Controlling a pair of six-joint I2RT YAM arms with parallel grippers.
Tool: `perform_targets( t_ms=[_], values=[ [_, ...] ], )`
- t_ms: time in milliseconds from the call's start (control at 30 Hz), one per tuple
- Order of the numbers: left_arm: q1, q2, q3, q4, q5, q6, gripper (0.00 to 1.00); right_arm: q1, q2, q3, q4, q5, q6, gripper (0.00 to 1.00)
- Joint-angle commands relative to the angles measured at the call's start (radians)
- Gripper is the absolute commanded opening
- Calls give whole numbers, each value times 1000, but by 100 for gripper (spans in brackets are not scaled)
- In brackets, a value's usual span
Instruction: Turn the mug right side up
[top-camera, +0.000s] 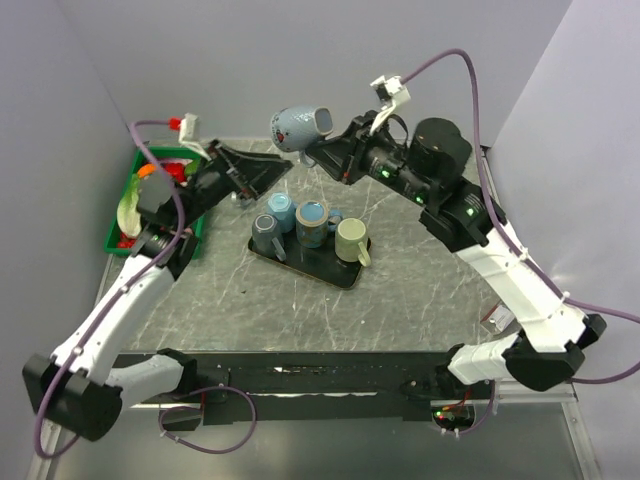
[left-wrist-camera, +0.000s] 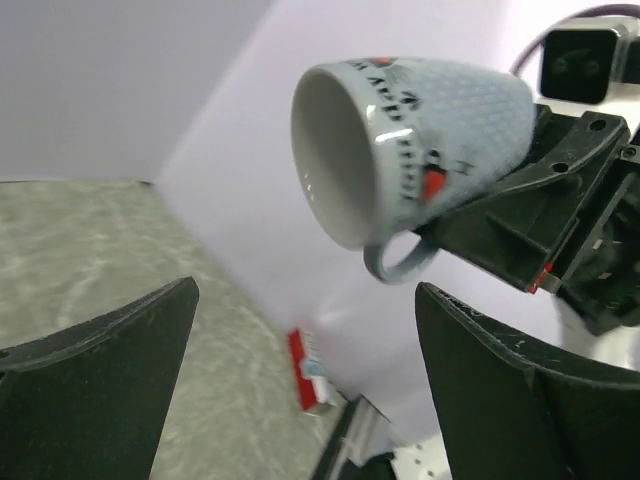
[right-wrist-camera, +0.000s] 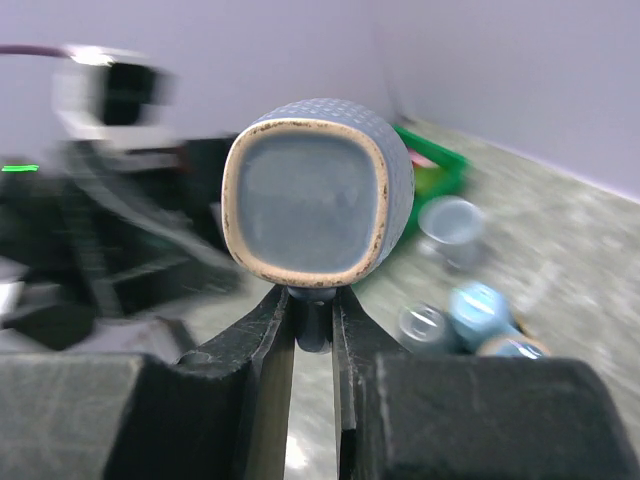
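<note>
Next, my left gripper grabs the mug's handle (top-camera: 306, 159) (left-wrist-camera: 394, 270) from the side of the mug's white opening, to set the mug base-down, right side up.
A pale blue dotted mug (top-camera: 297, 126) hangs in the air above the back of the table, lying on its side. My right gripper (top-camera: 322, 152) is shut on its handle, which points downward. In the right wrist view the mug's flat base (right-wrist-camera: 315, 205) faces the camera, with the handle pinched at my right gripper (right-wrist-camera: 313, 300). In the left wrist view the mug (left-wrist-camera: 430, 130) shows its white mouth, turned toward my left gripper (left-wrist-camera: 305, 290). My left gripper (top-camera: 262, 180) stands wide open just left of and below the mug, holding nothing.
A black tray (top-camera: 310, 268) at the table's middle carries several upside-down mugs, among them a blue one (top-camera: 312, 220) and a cream one (top-camera: 351, 240). A green bin (top-camera: 118, 243) with vegetables stands at the left edge. Walls close in behind and on both sides.
</note>
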Motion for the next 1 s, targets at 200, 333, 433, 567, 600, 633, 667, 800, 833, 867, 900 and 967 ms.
perform_targets(
  t_ms=[200,333,433,567,600,633,667,800,833,867,900,967],
  values=[
    [-109,97,125,379,210,-152,99,-4,-119,-85,368,-193,204,0],
    [-126,119,146,419,234,-183,89,-3,-123,-103,384,-214,218,0],
    [-135,120,151,422,218,-186,82,-3,-123,-121,416,-217,224,0],
    [-138,117,146,436,185,-198,74,-3,-125,-149,444,-217,227,0],
    [-140,119,145,439,178,-203,72,-4,-123,-152,448,-217,229,0],
    [-140,119,140,446,166,-207,66,-3,-122,-163,454,-219,229,0],
    [-140,119,137,454,161,-212,63,-4,-120,-169,467,-219,230,0],
    [-144,114,128,449,141,-192,42,-4,-122,-186,473,-213,232,0],
    [-144,108,125,448,138,-177,35,-3,-122,-189,473,-211,230,0],
    [-144,104,123,434,129,-168,31,-3,-123,-192,473,-208,230,0],
    [-144,101,123,422,126,-157,27,-4,-126,-195,474,-207,229,0],
    [-144,93,125,382,118,-125,12,-4,-126,-201,473,-200,224,0]
  ],
)
